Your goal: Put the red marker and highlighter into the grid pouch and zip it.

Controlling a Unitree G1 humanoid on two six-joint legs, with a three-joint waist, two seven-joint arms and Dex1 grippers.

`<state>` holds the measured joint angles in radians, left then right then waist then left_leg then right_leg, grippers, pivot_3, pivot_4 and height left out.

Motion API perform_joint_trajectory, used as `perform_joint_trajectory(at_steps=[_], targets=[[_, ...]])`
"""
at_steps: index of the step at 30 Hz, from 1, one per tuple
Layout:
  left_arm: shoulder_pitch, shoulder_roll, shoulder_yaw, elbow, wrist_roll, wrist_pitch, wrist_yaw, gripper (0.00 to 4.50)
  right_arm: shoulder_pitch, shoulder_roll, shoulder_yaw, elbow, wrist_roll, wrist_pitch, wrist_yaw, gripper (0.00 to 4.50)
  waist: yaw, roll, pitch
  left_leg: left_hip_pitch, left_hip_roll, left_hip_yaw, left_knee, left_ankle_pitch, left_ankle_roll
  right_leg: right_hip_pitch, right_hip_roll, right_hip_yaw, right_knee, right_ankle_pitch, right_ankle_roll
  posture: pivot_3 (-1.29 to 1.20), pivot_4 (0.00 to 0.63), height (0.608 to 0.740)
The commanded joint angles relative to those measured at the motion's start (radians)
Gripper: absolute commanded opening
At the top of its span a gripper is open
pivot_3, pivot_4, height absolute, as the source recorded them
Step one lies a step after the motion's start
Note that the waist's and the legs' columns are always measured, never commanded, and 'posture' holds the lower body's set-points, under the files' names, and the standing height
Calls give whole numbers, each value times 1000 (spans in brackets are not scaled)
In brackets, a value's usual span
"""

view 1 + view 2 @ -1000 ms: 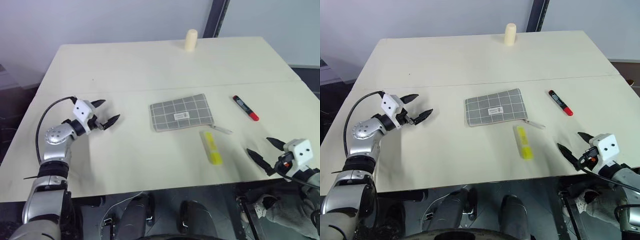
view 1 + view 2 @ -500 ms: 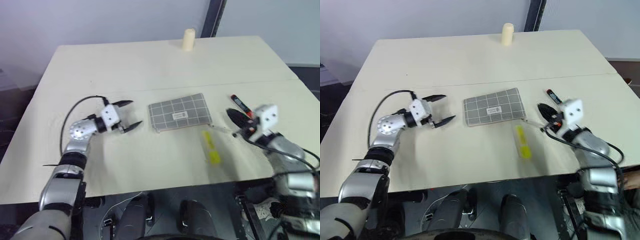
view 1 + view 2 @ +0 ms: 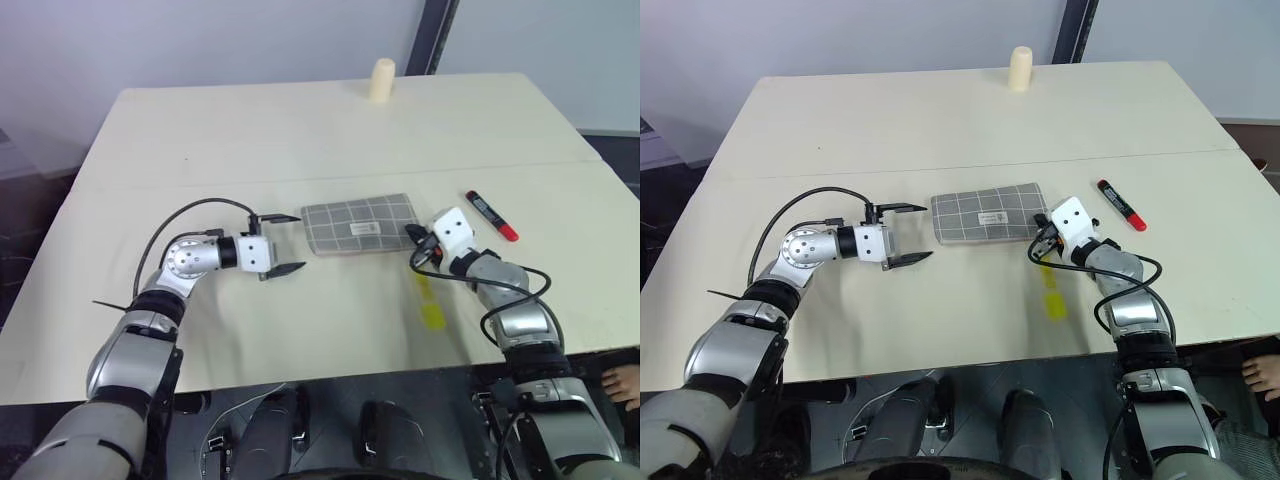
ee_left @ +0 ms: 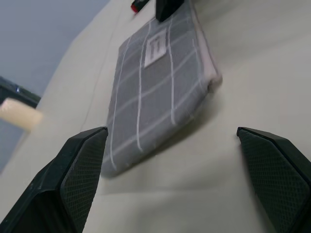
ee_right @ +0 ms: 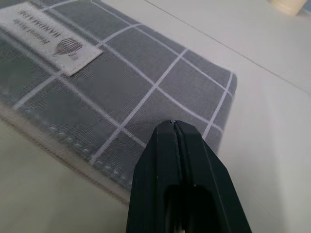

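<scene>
My left gripper should grab the pouch by its zipper edge (image 3: 321,252) next. The zipper edge stands up off the table, while the pouch's broad cloth side (image 3: 345,218) lies flat.
The grid pouch (image 3: 360,224) is tilted at mid-table, its front zipper edge raised, label up. My left gripper (image 3: 296,242) is open just off the pouch's left end, its fingers (image 4: 73,179) spread toward that short edge without touching it. My right gripper (image 5: 174,127) is shut, its tips over the pouch's right corner by the zipper edge; nothing shows between them, and the zipper's pull tab is hidden. The red marker (image 3: 490,216) lies to the right of the right hand. The yellow highlighter (image 3: 429,300) rests in front of the pouch, partly hidden under my right arm.
A cream cylinder (image 3: 381,79) stands at the table's far edge. A seam line crosses the table (image 3: 200,120) behind the pouch. A black cable loops over my left arm.
Both arms swung inward to the pouch's two ends. The right gripper, open a second ago, has shut. The left gripper has rolled and stayed open.
</scene>
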<state>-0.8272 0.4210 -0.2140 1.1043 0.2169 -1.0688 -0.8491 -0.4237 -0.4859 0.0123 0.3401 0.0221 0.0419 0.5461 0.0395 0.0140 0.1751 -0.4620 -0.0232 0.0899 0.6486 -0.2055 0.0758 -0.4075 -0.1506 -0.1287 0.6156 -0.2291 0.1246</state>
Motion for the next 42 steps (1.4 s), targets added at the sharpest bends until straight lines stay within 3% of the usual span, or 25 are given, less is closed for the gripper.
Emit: perform_joint_trajectory(at_steps=[1,12,15,22,28,31,38,42], targets=[[-6,-17,-40,15,52,-32,51,4500,3,-19,-18,-9,-7,-1,-9,50,-1,0,0,0,0,0,0,0,0,0,0,0,0,0,0,0,150,740],[-66,-83,-86,82,129,7,176,4500,56,-21,-30,-96,17,29,12,50,0,0,0,0,0,0,1,0,0,1,0,0,0,0,1,0,150,740],[-65,-97,-100,94,136,13,180,3659,60,-19,-32,-107,18,34,11,0,-1,0,0,0,0,0,1,0,0,0,0,0,0,0,1,0,150,740],[-57,-117,-93,105,108,42,154,101,76,-20,-38,-137,21,46,12,0,-1,0,-1,0,0,0,1,0,1,1,0,0,0,0,1,0,150,740],[-57,-115,-51,99,36,78,100,37,72,-12,-58,-152,64,60,27,0,-4,0,-1,0,0,0,1,0,1,1,0,0,0,0,1,0,150,740],[-55,-121,-24,85,-10,93,65,0,66,-10,-88,-175,110,78,35,935,-5,0,-1,0,0,0,1,0,1,0,0,0,0,0,1,0,150,740],[-41,-133,40,30,-121,137,-12,0,104,-48,-140,-338,178,163,59,4478,-3,0,0,-1,0,0,1,0,1,0,0,0,0,0,1,0,150,740],[-34,-125,63,-9,-156,158,-25,0,161,-86,-162,-456,219,262,74,4478,-2,-1,0,-1,0,0,1,-1,1,-1,-1,0,0,0,1,0,150,740]])
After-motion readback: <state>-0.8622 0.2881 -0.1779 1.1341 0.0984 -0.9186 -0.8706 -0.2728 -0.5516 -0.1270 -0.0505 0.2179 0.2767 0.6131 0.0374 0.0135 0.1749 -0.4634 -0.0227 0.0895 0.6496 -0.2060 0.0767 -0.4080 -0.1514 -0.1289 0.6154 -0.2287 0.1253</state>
